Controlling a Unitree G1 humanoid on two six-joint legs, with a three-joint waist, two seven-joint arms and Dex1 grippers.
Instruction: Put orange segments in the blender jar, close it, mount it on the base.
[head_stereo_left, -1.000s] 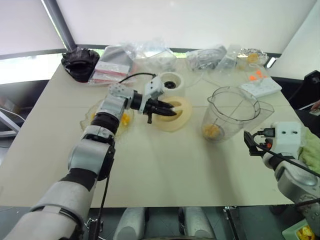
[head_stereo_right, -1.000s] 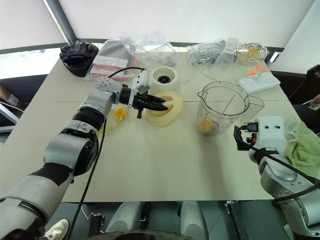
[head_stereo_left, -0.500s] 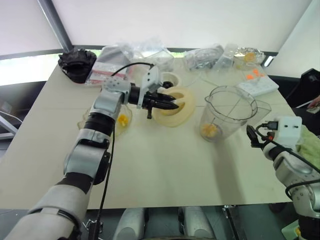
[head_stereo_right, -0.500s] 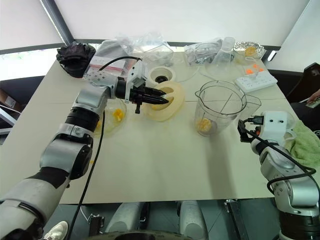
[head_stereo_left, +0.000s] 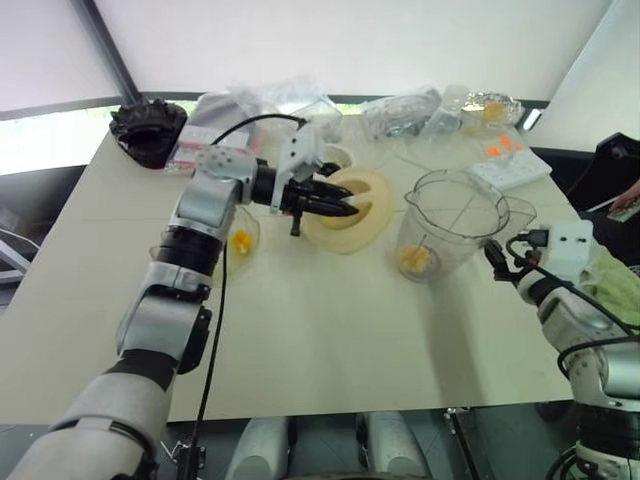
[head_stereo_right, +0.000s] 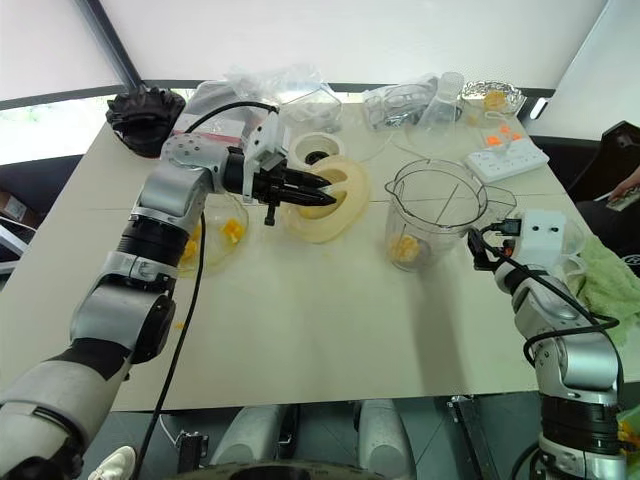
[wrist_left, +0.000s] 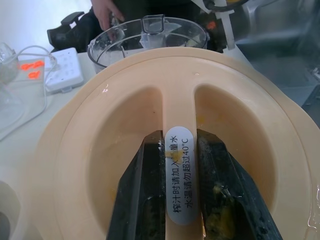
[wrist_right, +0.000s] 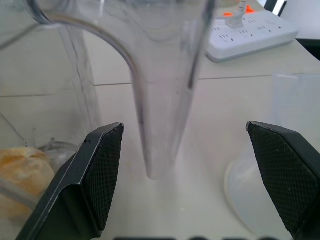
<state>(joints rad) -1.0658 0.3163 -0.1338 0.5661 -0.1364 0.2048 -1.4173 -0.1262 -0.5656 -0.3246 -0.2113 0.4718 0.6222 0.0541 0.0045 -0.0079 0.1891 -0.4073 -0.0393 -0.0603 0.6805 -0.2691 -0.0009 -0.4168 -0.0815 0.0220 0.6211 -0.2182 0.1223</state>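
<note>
My right gripper moves toward the jar's clear handle before it closes on the handle, since my fingertips stand short and closing now would miss it.
My left gripper is shut on the centre bar of a cream round lid, holding it tilted above the table, left of the blender jar. In the left wrist view its fingers pinch the labelled bar of the lid. The clear jar holds orange segments at its bottom. More segments lie in a shallow clear dish. The white base stands behind the lid, partly hidden. My right gripper is open, its fingers on either side of the jar's handle without touching it.
A white power strip lies at the back right near a foil dish. Plastic bags and a black lump line the far edge. A green cloth and a person's hand are at the right.
My left gripper has lifted the lid off the table and tilted it. My right gripper has moved forward to straddle the jar's handle. The camera has shifted slightly.
</note>
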